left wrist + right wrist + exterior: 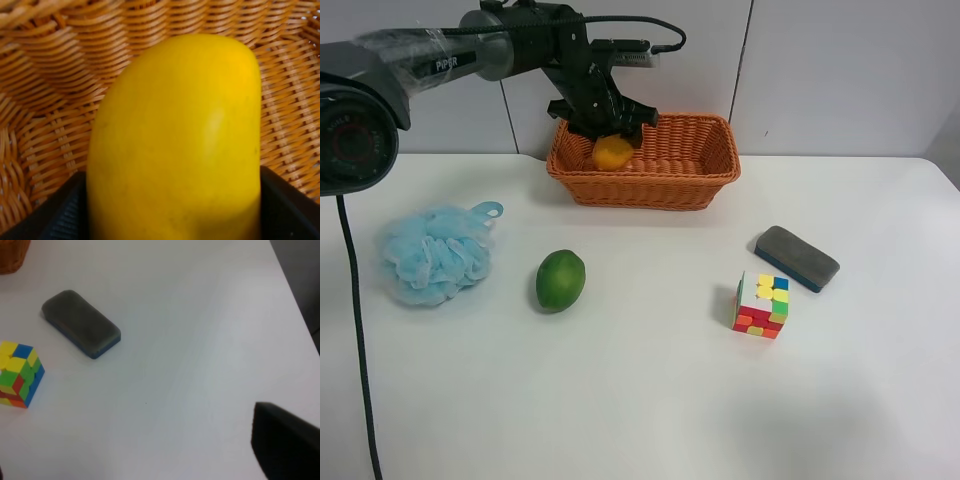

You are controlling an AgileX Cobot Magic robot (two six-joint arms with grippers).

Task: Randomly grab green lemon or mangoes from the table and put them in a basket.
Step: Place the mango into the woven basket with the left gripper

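Note:
My left gripper is holding the yellow-orange mango [613,152] low inside the rim of the wicker basket [710,165] and should let go of it now, because the mango would rest there.
The yellow-orange mango [613,152] is inside the wicker basket [710,165] at the back of the white table [650,400]. My left gripper [607,128], on the arm at the exterior high view's left, reaches down into the basket and is shut on the mango. In the left wrist view the mango [175,140] fills the space between the black fingers [50,215], with basket weave [60,75] behind it. The green lemon [561,280] lies on the table in front of the basket. My right gripper [129,440] is open and empty over the table; one finger [285,445] shows.
A blue bath puff [435,253] lies left of the lemon. A colour cube [761,305] and a grey-blue eraser [797,258] lie to the right; both show in the right wrist view [17,372] [80,322]. The table's edge [295,295] is near the right gripper.

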